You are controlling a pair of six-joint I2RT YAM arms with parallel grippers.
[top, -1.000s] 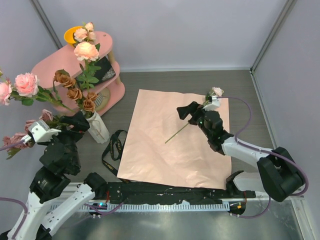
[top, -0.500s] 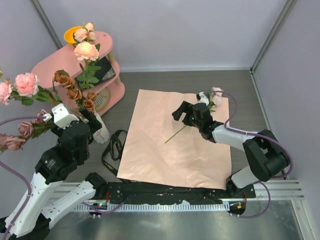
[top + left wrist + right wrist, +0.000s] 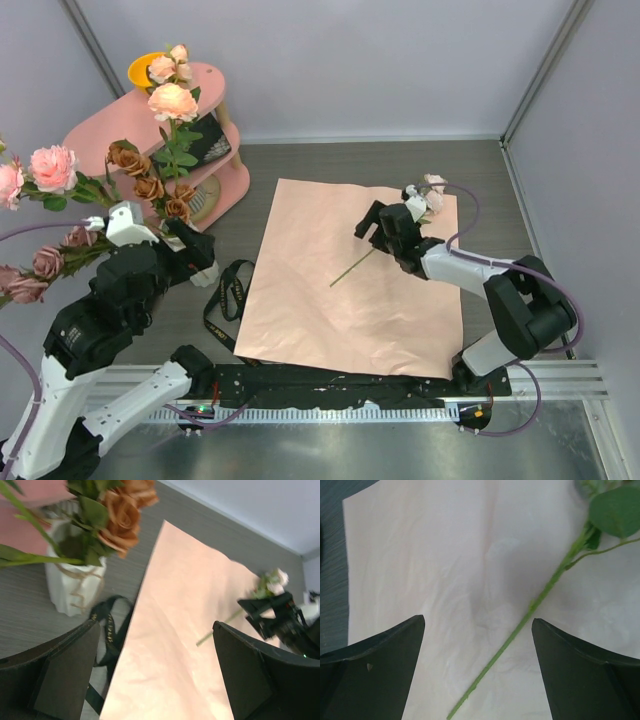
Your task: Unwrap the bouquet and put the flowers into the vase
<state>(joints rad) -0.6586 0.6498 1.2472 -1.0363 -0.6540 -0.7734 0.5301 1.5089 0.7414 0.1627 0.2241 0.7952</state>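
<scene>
The flower will be picked up by its green stem [image 3: 352, 266] just short of the flower's leaves with my right gripper, so its bloom end stays free for my left gripper's handover.
The bouquet is undone: its salmon-pink paper sheet [image 3: 350, 290] lies flat on the table and the black ribbon [image 3: 225, 295] lies loose at its left edge. One flower lies on the sheet, its green stem [image 3: 520, 625] running to a pale bloom [image 3: 432, 193]. My right gripper [image 3: 380, 228] hovers open over that stem [image 3: 352, 266], its fingers either side without touching; the right wrist view shows this gap [image 3: 477, 622]. The white vase [image 3: 75, 585] holds rust-brown roses [image 3: 122, 517] and pink ones [image 3: 172, 100]. My left gripper [image 3: 195, 252] stands open and empty beside it, hiding it from above.
A pink tiered shelf [image 3: 115, 130] stands at the back left with an orange bowl [image 3: 143, 68] on top. Pink blooms [image 3: 50, 168] lean out far left over my left arm. A black rail [image 3: 350, 385] runs along the near edge.
My left arm has shifted a little right, up to the vase, its gripper staying open. My right gripper has shifted slightly but stays over the stem.
</scene>
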